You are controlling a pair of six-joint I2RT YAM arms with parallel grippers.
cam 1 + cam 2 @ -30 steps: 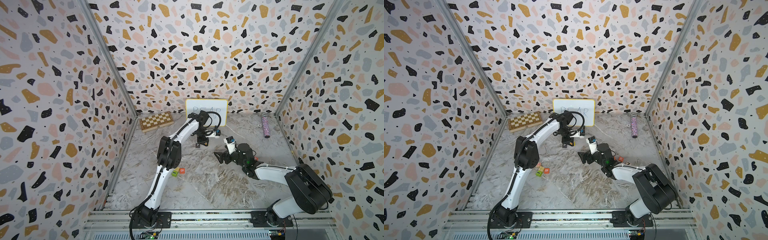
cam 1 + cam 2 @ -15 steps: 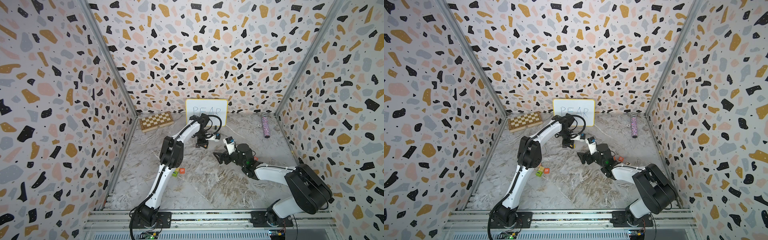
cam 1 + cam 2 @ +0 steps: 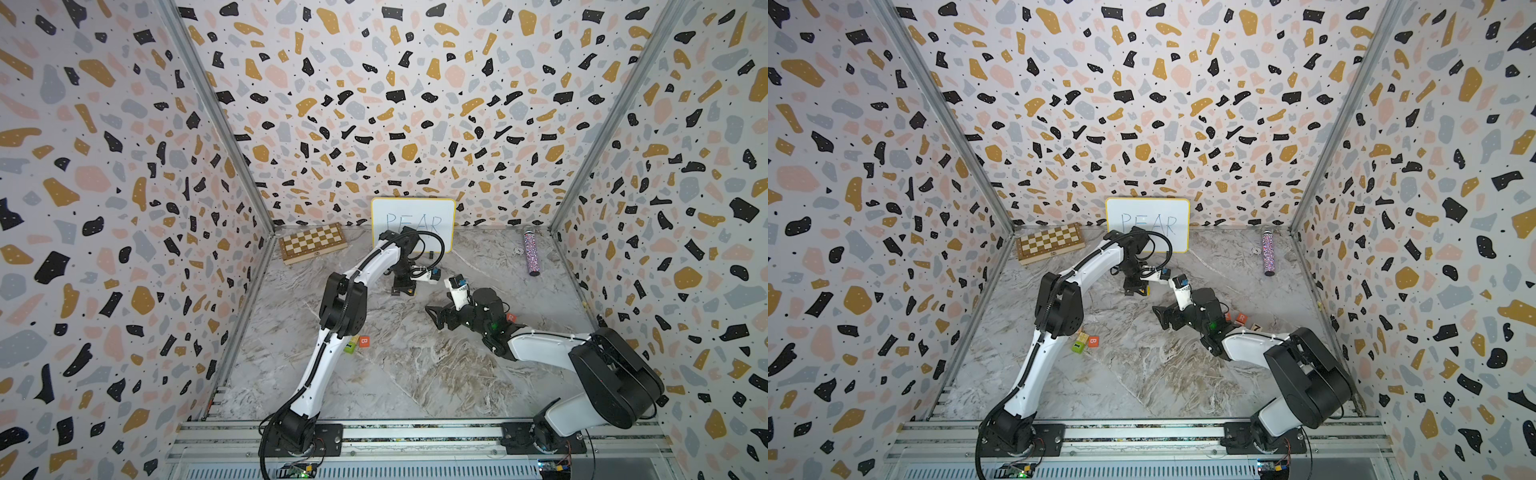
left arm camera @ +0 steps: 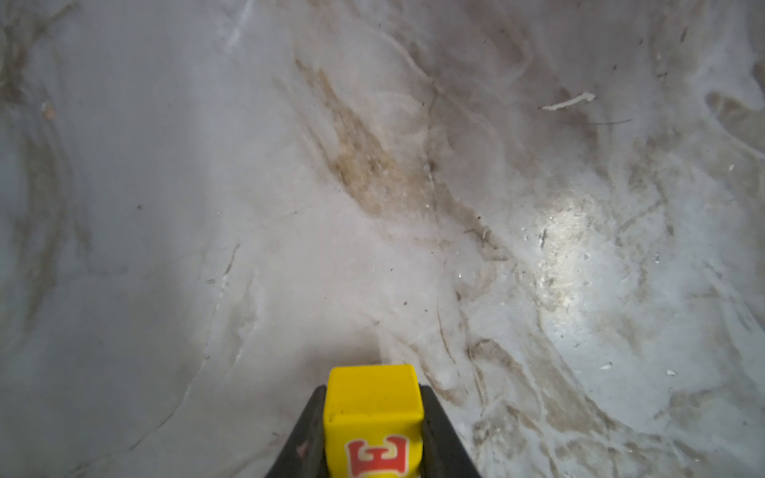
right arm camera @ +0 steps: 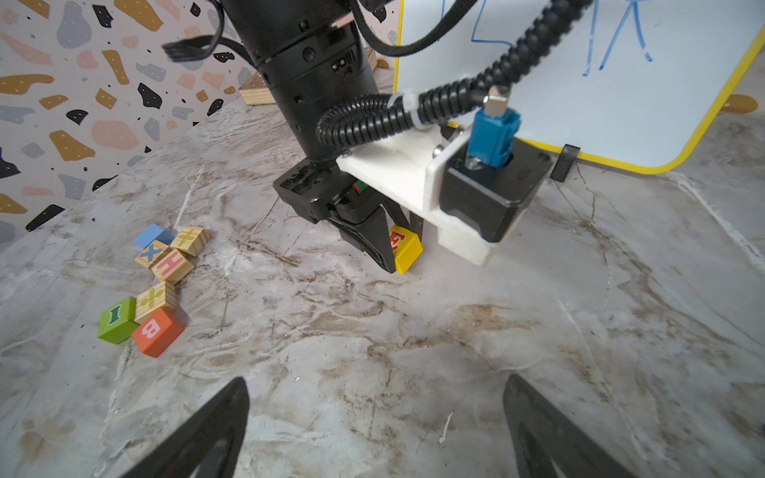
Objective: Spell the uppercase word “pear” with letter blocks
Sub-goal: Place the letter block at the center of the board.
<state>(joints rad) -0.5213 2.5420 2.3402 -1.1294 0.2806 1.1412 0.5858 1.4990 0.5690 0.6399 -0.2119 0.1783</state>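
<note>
The yellow block sits low between my left gripper's fingers over flat, empty marble and would land in place, so it is time to let go.
My left gripper (image 4: 372,389) is shut on the yellow block with the red E (image 4: 372,414), one black finger against each side. It points down in front of the whiteboard, in both top views (image 3: 402,289) (image 3: 1136,289). The right wrist view shows the E block (image 5: 407,250) low over the marble floor; I cannot tell whether it touches. My right gripper (image 5: 376,380) is open and holds nothing, low over the floor right of the left one (image 3: 436,318). An orange-red R block (image 3: 1241,318) lies behind the right arm.
A whiteboard reading PEAR (image 3: 413,220) leans on the back wall. There is a chessboard (image 3: 312,242) at back left and a glittery tube (image 3: 530,253) at back right. A cluster of other cubes (image 5: 159,281), including the orange-red B (image 3: 364,341), lies by the left arm's elbow.
My left gripper has sunk a little toward the floor with the yellow E block in it. The right arm has crept slightly to the left.
</note>
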